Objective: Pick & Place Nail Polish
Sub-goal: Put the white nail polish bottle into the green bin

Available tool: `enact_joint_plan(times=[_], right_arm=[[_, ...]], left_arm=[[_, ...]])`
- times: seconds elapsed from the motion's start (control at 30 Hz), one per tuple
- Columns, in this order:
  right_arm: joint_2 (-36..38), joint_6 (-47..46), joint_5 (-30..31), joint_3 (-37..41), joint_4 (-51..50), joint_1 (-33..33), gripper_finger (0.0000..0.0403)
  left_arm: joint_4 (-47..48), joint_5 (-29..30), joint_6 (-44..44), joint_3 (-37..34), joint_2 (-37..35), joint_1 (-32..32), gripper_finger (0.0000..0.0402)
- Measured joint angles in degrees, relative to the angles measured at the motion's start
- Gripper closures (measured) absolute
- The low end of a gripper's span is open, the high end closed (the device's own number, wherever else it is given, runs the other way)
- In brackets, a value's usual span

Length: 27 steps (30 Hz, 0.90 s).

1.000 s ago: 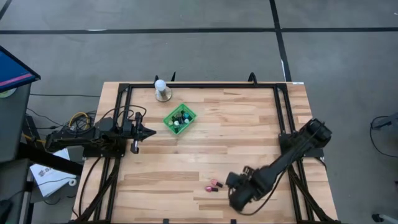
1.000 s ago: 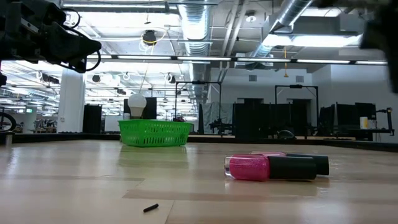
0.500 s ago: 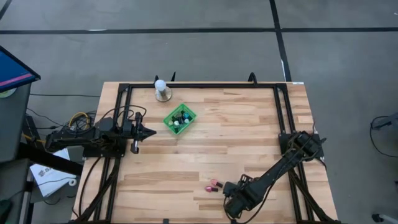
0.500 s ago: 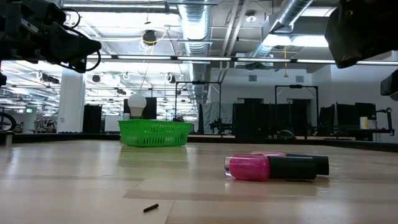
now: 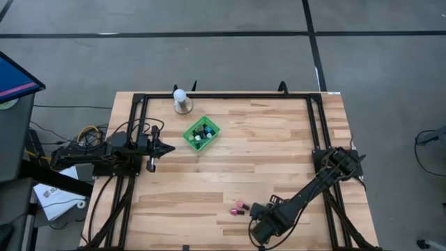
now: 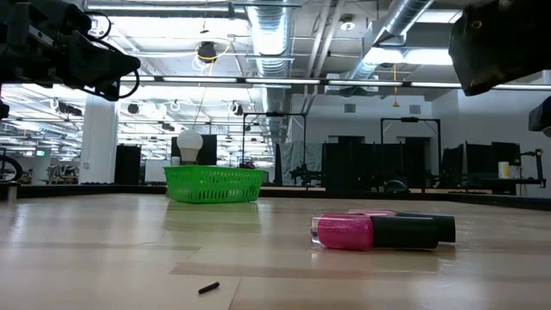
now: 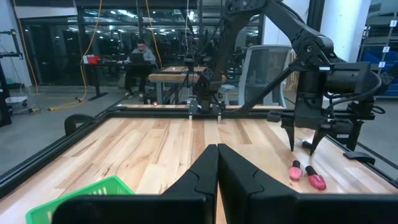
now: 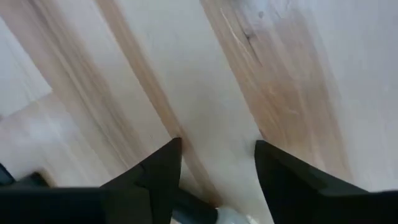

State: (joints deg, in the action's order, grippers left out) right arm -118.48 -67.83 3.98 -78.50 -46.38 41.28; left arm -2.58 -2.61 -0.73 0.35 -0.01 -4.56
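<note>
The right gripper grabs the pale nail polish bottle by its dark cap (image 8: pixel 194 208) next, to place the bottle in the green mesh basket.
Two pink nail polish bottles (image 5: pixel 240 208) with dark caps lie on their sides, side by side, on the wooden table near its front edge; they also show in the low view (image 6: pixel 370 232) and the left wrist view (image 7: pixel 305 174). My right gripper (image 5: pixel 256 224) is open, its fingers pointing down, just right of them and nearer the front edge. A dark and pale bit (image 8: pixel 205 214) shows low between its fingers; what it is I cannot tell. My left gripper (image 5: pixel 171 148) is shut and empty, held level at the table's left. A green mesh basket (image 5: pixel 201 132) holds several more bottles.
A white ball on a round base (image 5: pixel 182 101) stands behind the basket at the far edge. A small dark scrap (image 6: pixel 209 288) lies on the table near the front. A black frame (image 5: pixel 223 95) runs around the table's sides.
My right gripper has gone down and toward the table's near edge and a little left, its arm folding in closer to the two pink bottles; its upper part has come into the low view. The bottles have stayed where they were.
</note>
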Motion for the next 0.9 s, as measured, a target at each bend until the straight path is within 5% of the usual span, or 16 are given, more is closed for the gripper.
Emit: enact_joint_plan(times=[0.3,0.9], right_arm=[[7.2,12.5,6.2,0.0,-0.1,-0.4,0.0180],[8.4,37.4,0.2,1.0,-0.2,5.3,0.0147]], left_arm=[[0.0,0.0,0.0,0.0,0.0,0.0,0.0400],[0.0,0.0,0.0,0.0,0.0,0.0,0.0400]])
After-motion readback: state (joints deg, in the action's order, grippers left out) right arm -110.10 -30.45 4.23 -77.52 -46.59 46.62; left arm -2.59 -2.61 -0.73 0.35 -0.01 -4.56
